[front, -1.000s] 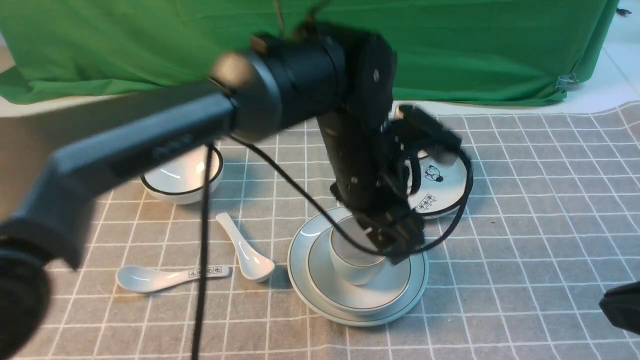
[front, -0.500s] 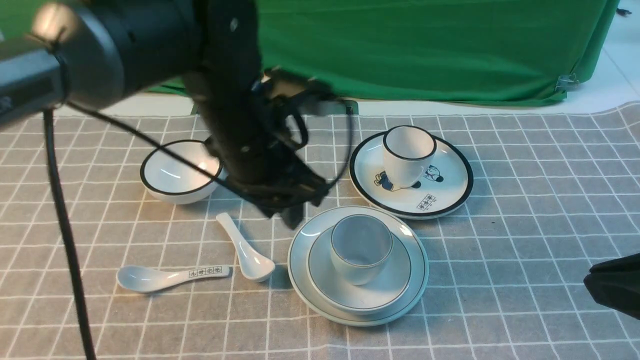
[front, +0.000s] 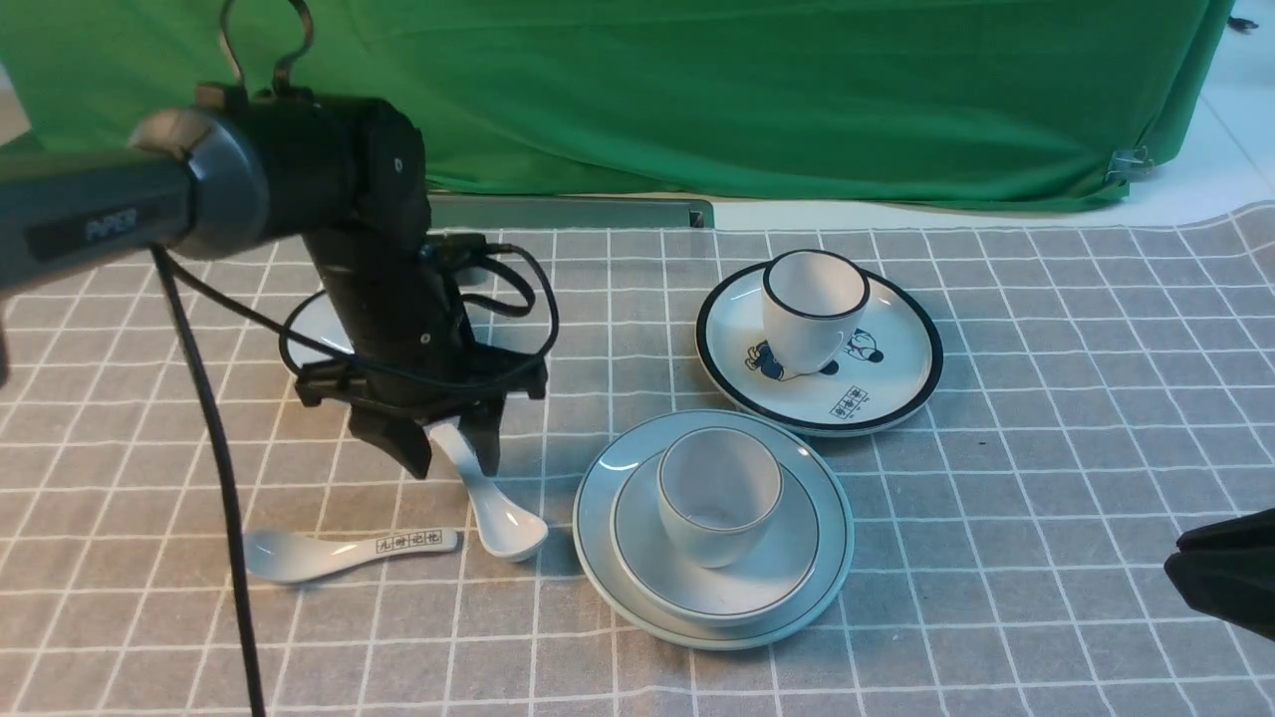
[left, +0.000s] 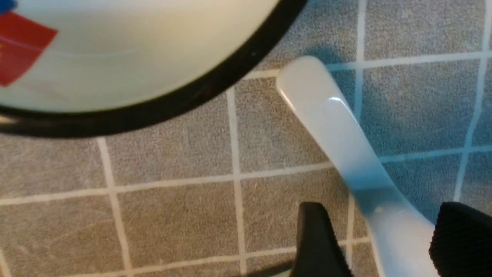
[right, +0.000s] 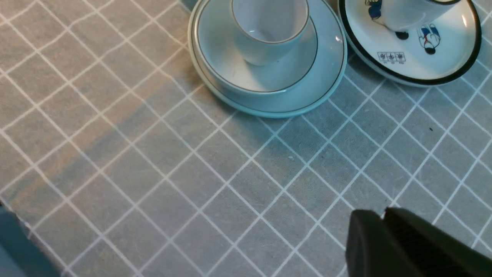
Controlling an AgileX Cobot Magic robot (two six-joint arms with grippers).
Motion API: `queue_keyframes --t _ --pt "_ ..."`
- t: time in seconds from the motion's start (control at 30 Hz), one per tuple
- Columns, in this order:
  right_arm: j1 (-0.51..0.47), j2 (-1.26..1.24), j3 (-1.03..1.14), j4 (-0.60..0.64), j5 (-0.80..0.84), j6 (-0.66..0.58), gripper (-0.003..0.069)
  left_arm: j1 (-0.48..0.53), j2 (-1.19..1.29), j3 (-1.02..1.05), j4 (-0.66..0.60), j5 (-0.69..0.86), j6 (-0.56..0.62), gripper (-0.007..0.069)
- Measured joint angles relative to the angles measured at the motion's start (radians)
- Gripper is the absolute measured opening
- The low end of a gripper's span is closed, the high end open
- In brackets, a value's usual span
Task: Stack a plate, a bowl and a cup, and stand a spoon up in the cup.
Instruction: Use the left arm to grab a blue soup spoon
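Note:
I should grab the white spoon next with my left gripper, by the middle of its handle [front: 451, 441]. Both sides are open there, while the black-rimmed bowl crowds the end of the spoon's handle.
The cup [front: 719, 496] stands in the bowl [front: 787, 558], which sits on the plate [front: 608, 468], at the table's front middle. The stack also shows in the right wrist view: cup [right: 269, 27], bowl [right: 223, 57], plate [right: 326, 77]. The plain white spoon [front: 493, 508] lies on the cloth left of the plate. My left gripper [front: 450, 460] is open and low, with one finger on each side of the spoon's handle [left: 334, 127]; in the left wrist view the gripper [left: 388, 234] straddles it. My right gripper [right: 380, 212] is shut and empty, at the front right [front: 1220, 583].
A white bowl with a black rim [front: 309, 324] sits behind my left gripper, close to the spoon's handle tip [left: 134, 46]. A spoon with printed characters [front: 329, 553] lies front left. A black-rimmed cartoon plate [front: 896, 378] holds a white black-rimmed cup [front: 812, 309] behind the stack.
My left arm has swung left from over the cup, which now stands free in the bowl, and come down over the plain spoon's handle. The right arm has hardly moved.

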Motion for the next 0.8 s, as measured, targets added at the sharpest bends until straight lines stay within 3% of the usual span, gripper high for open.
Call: queue_keyframes --t 0.5,0.63,0.8 --pt "0.0 0.0 0.0 0.0 0.003 -0.042 0.009 0.0 0.063 0.0 0.003 -0.076 -0.024 0.0381" --pt "0.0 0.0 0.0 0.0 0.003 -0.057 0.009 0.0 0.063 0.0 0.011 -0.074 -0.02 0.0308" --pt "0.0 0.0 0.0 0.0 0.003 -0.059 0.009 0.006 0.068 -0.001 -0.004 -0.056 0.032 0.0069"
